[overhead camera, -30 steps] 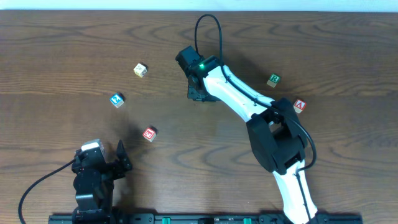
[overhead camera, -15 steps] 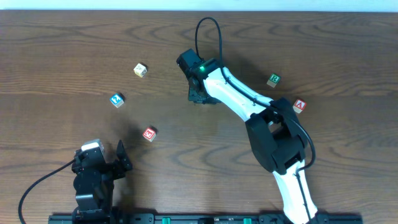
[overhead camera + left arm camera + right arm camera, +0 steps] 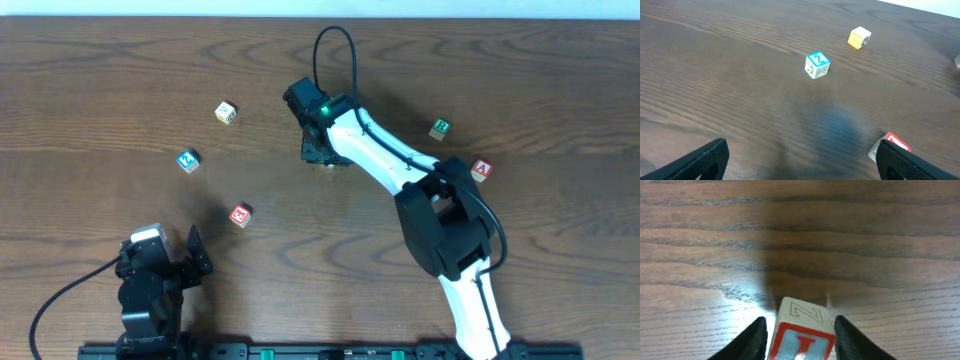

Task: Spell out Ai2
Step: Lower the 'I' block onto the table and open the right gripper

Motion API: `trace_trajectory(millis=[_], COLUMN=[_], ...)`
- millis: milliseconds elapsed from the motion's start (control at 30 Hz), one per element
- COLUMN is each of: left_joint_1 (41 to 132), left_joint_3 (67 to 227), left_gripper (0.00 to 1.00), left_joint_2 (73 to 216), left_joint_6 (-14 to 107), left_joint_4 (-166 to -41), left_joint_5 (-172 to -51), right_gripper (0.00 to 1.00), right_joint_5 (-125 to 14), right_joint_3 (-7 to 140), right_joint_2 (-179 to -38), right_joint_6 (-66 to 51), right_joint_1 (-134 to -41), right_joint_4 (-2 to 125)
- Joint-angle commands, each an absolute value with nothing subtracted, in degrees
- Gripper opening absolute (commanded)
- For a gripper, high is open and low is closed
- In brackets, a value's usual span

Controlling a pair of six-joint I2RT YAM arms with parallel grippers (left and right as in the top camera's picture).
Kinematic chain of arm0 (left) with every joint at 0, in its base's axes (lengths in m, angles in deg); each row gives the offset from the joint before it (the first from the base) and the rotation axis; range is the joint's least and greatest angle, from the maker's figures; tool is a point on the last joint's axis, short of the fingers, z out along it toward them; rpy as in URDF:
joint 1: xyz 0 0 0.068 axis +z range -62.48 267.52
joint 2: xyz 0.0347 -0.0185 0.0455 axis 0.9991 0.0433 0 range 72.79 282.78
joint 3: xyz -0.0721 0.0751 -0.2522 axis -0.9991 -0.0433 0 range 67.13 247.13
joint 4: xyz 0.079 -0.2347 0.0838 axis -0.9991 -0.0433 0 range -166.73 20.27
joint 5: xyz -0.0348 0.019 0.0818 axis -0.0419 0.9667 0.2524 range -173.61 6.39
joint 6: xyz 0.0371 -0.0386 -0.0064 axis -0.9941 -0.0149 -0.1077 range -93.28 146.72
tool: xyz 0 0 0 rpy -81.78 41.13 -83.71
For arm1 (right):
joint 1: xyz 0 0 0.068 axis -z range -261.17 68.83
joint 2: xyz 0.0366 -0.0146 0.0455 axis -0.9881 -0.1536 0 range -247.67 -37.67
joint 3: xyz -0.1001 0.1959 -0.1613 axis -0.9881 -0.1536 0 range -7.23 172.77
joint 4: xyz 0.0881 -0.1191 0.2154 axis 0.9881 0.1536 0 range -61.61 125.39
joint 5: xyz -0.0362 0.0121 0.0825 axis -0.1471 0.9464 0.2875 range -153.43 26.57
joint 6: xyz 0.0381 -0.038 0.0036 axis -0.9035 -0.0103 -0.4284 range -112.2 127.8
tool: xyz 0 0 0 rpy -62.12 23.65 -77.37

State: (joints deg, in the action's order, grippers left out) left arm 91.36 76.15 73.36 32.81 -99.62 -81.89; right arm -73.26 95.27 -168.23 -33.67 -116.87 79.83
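The red-framed I block sits turned between both fingers, over flat, empty wood, so it would land there but crooked. My right gripper needs to straighten it next, before opening.
My right gripper [image 3: 318, 152] [image 3: 801, 336] is at the table's middle back, shut on a block with a red-framed letter I [image 3: 801, 330], held low over the wood. The arm hides that block in the overhead view. The red A block [image 3: 481, 170] lies to the right, beside the right arm. The blue 2 block [image 3: 187, 160] [image 3: 817, 65] lies at the left. My left gripper [image 3: 160, 268] [image 3: 802, 160] is open and empty near the front left edge, well short of the 2 block.
A yellow block [image 3: 226, 112] [image 3: 859, 38] lies at the back left. A red block [image 3: 240, 214] [image 3: 890, 146] sits close to my left gripper's right finger. A green block [image 3: 440, 128] lies at the back right.
The right gripper has shifted very slightly with the I block in it. The left arm and the loose blocks have not moved.
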Motion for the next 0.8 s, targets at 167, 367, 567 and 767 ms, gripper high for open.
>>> trace_trajectory(millis=[167, 367, 567, 767], left_joint_1=[91.1, 91.1, 91.1, 91.1], left_joint_3=[75.3, 75.3, 75.3, 75.3], left_gripper=[0.95, 0.95, 0.95, 0.95], left_joint_2=[73.0, 73.0, 73.0, 73.0], left_joint_6=[32.3, 32.3, 32.3, 32.3], left_joint_4=[-99.5, -99.5, -99.5, -99.5], left_joint_5=[-81.7, -81.7, -81.7, -81.7], right_gripper=[0.49, 0.41, 0.34, 0.36], right_joint_5=[-73.5, -73.0, -73.0, -73.0], right_joint_3=[94.8, 94.8, 94.8, 94.8], right_joint_2=[-168.7, -168.7, -168.7, -168.7], right_joint_6=[-33.9, -33.9, -33.6, -31.8], right_joint_1=[-117.2, -117.2, -117.2, -117.2], right_joint_4=[80.0, 80.2, 80.5, 80.5])
